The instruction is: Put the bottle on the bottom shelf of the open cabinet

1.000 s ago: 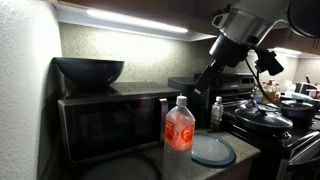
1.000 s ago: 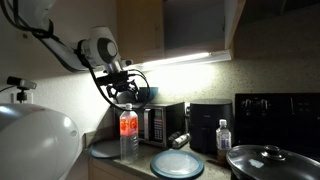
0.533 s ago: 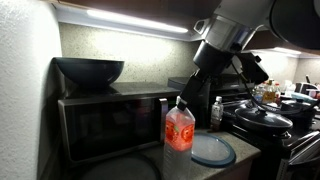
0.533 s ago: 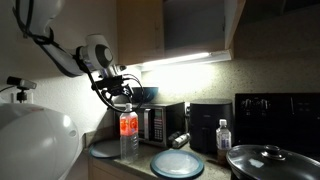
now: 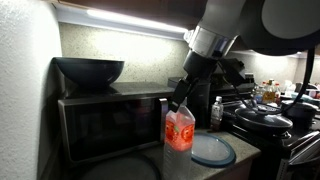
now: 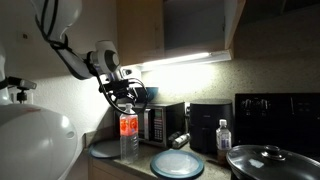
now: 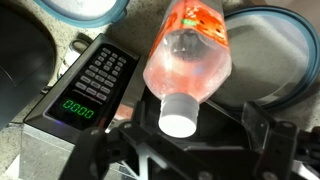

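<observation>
Next, my gripper grabs the bottle by its white cap, fingers on either side. This leaves the bottle's base free to go first onto the bottom shelf (image 6: 195, 54).
The large clear bottle (image 5: 179, 130) with a red-orange label and white cap stands upright on the counter in front of the microwave; it also shows in an exterior view (image 6: 128, 128) and from above in the wrist view (image 7: 190, 55). My gripper (image 5: 181, 101) (image 6: 124, 98) (image 7: 187, 132) is open just above the bottle, its fingers on either side of the cap with gaps showing. The dark open cabinet (image 6: 190, 25) hangs above, with a bright light strip on its underside. Its bottom shelf (image 6: 195, 54) shows only as a thin dark edge.
A black microwave (image 5: 110, 120) (image 6: 160, 122) (image 7: 85, 90) carries a dark bowl (image 5: 88, 70). A blue round plate (image 5: 212, 150) (image 6: 177, 163) lies beside the bottle. A small white-capped bottle (image 5: 217, 112) (image 6: 223, 135), a black appliance (image 6: 205, 125) and lidded pots (image 5: 265, 115) stand nearby.
My arm has swung over and come down towards the bottle; the gripper now sits around the cap. The bottle has not moved.
</observation>
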